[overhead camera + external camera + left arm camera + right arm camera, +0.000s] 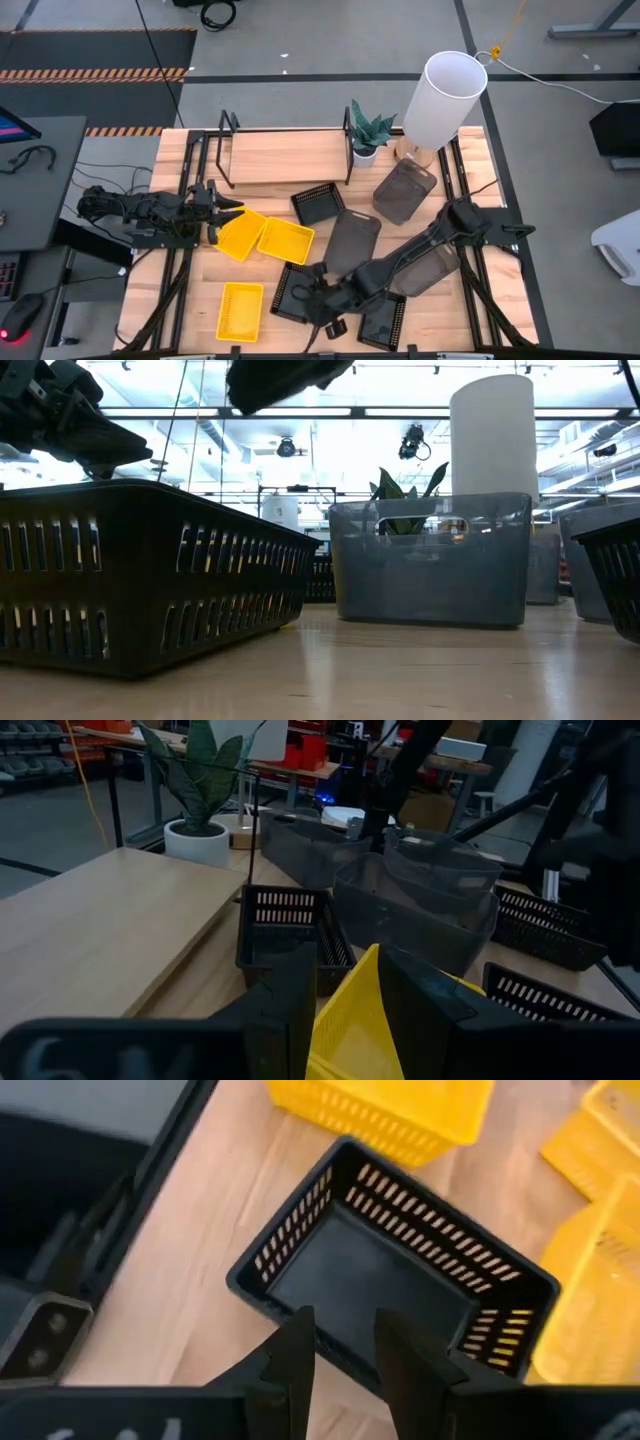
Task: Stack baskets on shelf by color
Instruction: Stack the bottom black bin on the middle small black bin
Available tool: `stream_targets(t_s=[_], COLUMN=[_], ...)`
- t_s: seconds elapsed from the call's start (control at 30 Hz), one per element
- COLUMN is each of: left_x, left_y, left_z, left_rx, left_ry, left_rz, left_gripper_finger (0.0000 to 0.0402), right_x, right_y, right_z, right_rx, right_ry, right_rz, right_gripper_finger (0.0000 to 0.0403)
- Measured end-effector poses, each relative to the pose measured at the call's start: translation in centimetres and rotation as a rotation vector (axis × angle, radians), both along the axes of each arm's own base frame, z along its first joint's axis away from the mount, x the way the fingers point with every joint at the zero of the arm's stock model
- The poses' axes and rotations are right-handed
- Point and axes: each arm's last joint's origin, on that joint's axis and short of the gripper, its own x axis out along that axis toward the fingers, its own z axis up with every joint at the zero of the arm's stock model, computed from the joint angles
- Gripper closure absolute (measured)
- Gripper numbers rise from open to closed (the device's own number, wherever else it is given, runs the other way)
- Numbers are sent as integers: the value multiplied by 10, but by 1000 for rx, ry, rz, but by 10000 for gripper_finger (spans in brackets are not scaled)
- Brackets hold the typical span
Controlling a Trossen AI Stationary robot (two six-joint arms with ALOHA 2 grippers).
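The robot's right gripper should next grab the black mesh basket at the near edge of the table by its rim (345, 1364) to stack the basket on the middle black basket.
My left gripper (222, 213) is at the table's left, open above a yellow basket (241, 234). A second yellow basket (286, 240) lies beside that one, and a third (240, 308) lies near the front edge. My right gripper (345, 1348) hangs open above a black mesh basket (390, 1275) at the front middle (293, 293), clear of it. The low view shows this gripper (285, 380) above that basket (140, 575). The shelf (285, 155) stands at the far side with a bare plank. My left gripper is open by the yellow basket (352, 1015), with nothing between its two fingers. The fingers come nearly level from the table's left. Whether the basket's far part rests on the table I cannot tell.
Two more black mesh baskets (318, 203) (381, 320) and grey baskets (405, 190) (352, 240) lie about the table's middle and right. A potted plant (367, 135) and a tall white cylinder (441, 97) stand at the far right beside the shelf.
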Motion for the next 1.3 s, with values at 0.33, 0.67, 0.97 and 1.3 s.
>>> stream_targets(t_s=[0.33,0.67,0.97,1.3], left_x=[0,0,0,0], left_y=[0,0,0,0], left_z=[0,0,0,0], left_rx=[0,1,0,0], left_ry=[-1,1,-1,0], left_rz=[0,0,0,0], left_gripper_finger=[285,285,285,285], right_x=[9,-33,-60,-69], right_y=[11,14,32,37], right_z=[7,16,-2,-25], right_rx=[-35,-94,-202,-244], right_ry=[117,409,533,554], right_rz=[60,126,340,416], right_gripper_finger=[253,218,239,243])
